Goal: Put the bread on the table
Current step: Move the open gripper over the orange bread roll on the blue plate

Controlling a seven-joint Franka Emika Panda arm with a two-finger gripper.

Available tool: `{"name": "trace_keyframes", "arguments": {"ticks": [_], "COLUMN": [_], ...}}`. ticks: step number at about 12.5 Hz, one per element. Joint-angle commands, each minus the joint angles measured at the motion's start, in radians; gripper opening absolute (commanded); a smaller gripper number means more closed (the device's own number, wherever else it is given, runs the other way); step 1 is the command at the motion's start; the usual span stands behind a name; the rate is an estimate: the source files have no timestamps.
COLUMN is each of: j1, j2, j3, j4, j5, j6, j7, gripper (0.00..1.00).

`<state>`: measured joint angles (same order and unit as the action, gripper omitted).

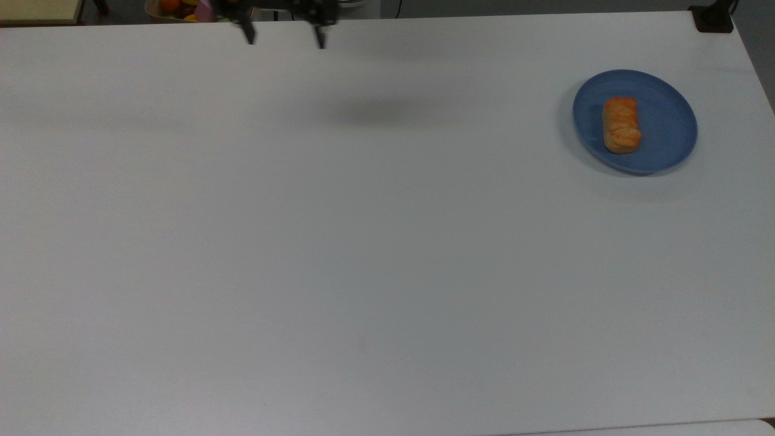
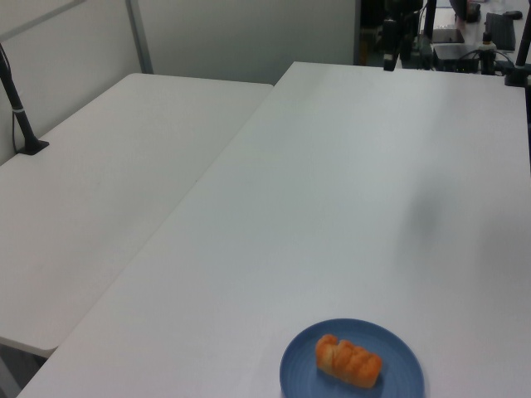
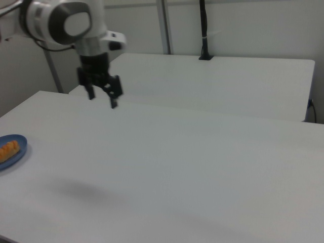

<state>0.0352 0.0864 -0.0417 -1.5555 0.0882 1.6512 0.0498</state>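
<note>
Next, my gripper grabs the bread by its middle (image 2: 348, 361), to move the bread off the blue plate onto the white table.
The bread (image 1: 621, 125) is a small golden-orange roll lying on a round blue plate (image 1: 669, 115) at the top view's right. It also shows at the bottom of the left view, bread (image 2: 348, 361) on plate (image 2: 402, 369), and at the right view's left edge, bread (image 3: 7, 150) on plate (image 3: 20, 148). My gripper (image 1: 284, 37) hangs open and empty over the far edge of the white table (image 1: 363, 242), well to the top view's left of the plate. In the right view the gripper (image 3: 103, 98) is above the table (image 3: 177, 167), fingers apart.
A second white table (image 2: 108, 182) adjoins on the left view's left, with a black post (image 2: 21, 116) clamped to it. Another black mount (image 1: 713, 18) sits at the top view's upper right corner. A basket of fruit (image 1: 175, 7) lies beyond the far edge.
</note>
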Motion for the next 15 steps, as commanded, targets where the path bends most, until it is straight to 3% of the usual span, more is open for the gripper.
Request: {"name": "trace_keyframes", "arguments": {"ticks": [1,3,8,11,15], "j1": [0.181,0.299,0.561,0.679,0.788], "j2": [0.001,0.039,0.198,0.375,0.515], "j3": [-0.006,-0.006,-0.006,-0.007,-0.009], "j4": [0.023,0.06,0.11,0.209,0.209], "j5": [0.013,0.016,0.024,0.018,-0.01], "j6": [-0.005,0.007,0.264,0.289,0.39], "j7": [0.161,0.251,0.528,0.636,0.723], "gripper": [1.0,1.0,1.0,1.0,1.0]}}
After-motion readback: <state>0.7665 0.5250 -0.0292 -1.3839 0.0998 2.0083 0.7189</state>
